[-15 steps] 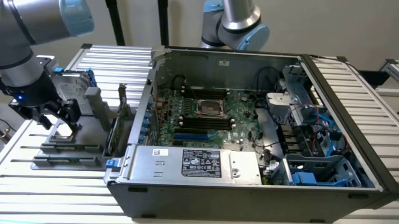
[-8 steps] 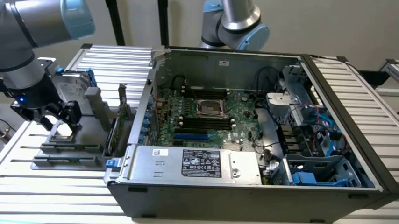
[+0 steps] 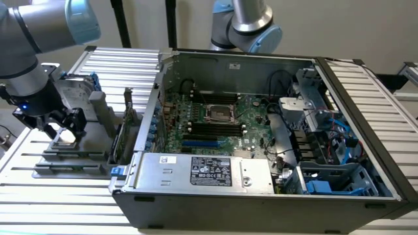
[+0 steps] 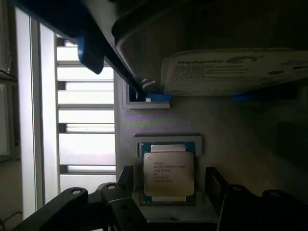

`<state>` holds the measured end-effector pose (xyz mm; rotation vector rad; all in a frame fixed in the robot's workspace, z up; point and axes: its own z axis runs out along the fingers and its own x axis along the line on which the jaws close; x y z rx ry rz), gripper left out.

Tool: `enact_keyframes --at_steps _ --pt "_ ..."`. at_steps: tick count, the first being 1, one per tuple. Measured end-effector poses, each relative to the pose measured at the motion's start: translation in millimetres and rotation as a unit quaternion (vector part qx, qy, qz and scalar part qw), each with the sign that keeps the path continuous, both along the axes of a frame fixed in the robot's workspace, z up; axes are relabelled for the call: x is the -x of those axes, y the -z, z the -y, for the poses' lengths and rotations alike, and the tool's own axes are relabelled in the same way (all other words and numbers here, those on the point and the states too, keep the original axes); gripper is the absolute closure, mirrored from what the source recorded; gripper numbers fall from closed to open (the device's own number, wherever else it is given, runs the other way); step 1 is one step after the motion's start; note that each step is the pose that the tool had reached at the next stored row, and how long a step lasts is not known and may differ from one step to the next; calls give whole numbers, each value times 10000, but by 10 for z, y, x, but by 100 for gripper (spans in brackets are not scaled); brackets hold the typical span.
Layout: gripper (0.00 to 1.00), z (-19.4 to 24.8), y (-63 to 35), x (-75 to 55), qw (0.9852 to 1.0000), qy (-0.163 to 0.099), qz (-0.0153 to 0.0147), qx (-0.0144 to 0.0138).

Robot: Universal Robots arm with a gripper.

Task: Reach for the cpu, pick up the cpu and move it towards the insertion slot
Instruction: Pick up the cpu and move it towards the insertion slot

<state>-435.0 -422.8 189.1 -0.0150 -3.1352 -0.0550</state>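
Note:
My gripper should grab the cpu by its open side edges next. The fingers have room there, because the tray's raised brackets wrap around the cpu's ends.
The cpu [image 4: 168,173], a flat square chip with a silver-grey top, lies in a recess of the grey holder tray [image 4: 144,120]. In the exterior view the cpu [image 3: 66,135] shows at the left, on the tray [image 3: 72,156] beside the computer case. My gripper [image 3: 63,128] hangs directly over it, open, one black finger [image 4: 126,180] on each side of the chip and not touching it. The insertion slot [image 3: 220,112], a silver-framed square socket with a dark centre, sits on the motherboard inside the open case.
An upright silver hard drive with blue rails [image 4: 216,57] stands on the tray close behind the cpu. The open computer case [image 3: 261,147] fills the middle, with its power supply [image 3: 202,171] in front. The base and shoulder of my robot arm [image 3: 245,24] stand behind the case. Slatted table [image 3: 39,196] all around.

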Motion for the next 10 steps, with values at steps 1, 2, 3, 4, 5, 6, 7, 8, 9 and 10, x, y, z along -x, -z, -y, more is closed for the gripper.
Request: enact_keyframes --at_steps 1,2,3,4,5,6,7,8,9,10 --pt "29 -1 3 -1 10000 3 1 0" --pt "29 -2 5 0 10000 6 1 -1" --pt "29 -3 7 0 10000 9 1 -1" --pt "29 -4 8 0 10000 11 1 -1" --pt "29 -5 9 0 10000 13 1 0" --pt "29 -5 11 0 10000 13 1 0" --pt "29 -5 13 0 10000 13 1 -1" --pt "29 -5 15 0 10000 13 1 -1" --pt "29 -5 18 0 10000 14 2 -1" --pt "29 -5 21 0 10000 14 2 -1"
